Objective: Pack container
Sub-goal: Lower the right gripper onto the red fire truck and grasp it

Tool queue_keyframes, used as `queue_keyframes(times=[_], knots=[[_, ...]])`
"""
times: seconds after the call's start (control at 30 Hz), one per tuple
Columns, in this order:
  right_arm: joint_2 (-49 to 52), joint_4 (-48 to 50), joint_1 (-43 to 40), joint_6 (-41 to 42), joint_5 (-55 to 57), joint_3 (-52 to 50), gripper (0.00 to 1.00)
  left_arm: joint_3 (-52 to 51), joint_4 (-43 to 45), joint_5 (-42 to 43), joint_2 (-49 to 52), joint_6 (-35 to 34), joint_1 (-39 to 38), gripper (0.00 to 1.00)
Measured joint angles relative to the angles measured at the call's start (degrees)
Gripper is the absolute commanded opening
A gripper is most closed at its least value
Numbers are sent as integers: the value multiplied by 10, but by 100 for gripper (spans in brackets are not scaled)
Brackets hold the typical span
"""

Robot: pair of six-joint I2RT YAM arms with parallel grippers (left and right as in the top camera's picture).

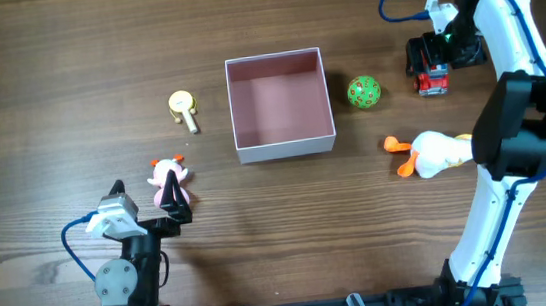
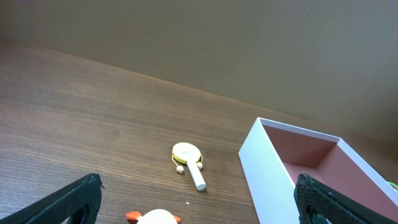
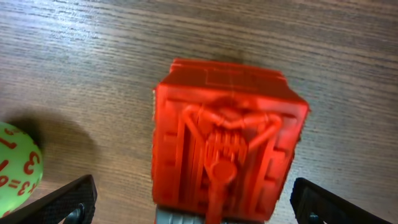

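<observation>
Next, my right gripper grips the red toy truck by the sides of its body (image 1: pixel 431 76), which leaves its red end free to enter the container (image 1: pixel 278 104).
The container (image 1: pixel 278 104) is a square white-walled box with a pink inside and nothing in it; its near wall (image 2: pixel 267 168) shows on the right of the left wrist view. My left gripper (image 1: pixel 149 202) (image 2: pixel 196 202) is open high at the front left. A pink and white toy (image 1: pixel 169 180) (image 2: pixel 155 217) lies just ahead, below its fingers. My right gripper (image 1: pixel 437 57) (image 3: pixel 196 199) hangs open right over a red toy truck (image 1: pixel 433 80) (image 3: pixel 227 140), one finger on either side and neither touching it.
A yellow rattle (image 1: pixel 183 107) (image 2: pixel 188 160) lies left of the box. Just right of the box sits a green numbered ball (image 1: pixel 364 92) (image 3: pixel 15 165). A white duck with an orange beak (image 1: pixel 434 152) lies by the right arm's lower link.
</observation>
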Motion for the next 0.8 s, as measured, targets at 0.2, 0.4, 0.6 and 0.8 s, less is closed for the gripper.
queue_keyframes(times=[0.2,0.4,0.6,0.8], knots=[[0,13,0,3,0,0,69,0,0,0,0,0,0,100],[0,30,0,3,-2,0,63,0,0,0,0,0,0,100],[0,40,0,4,-2,0,41,0,0,0,0,0,0,100],[0,46,0,17,0,2,41,0,0,0,0,0,0,100]])
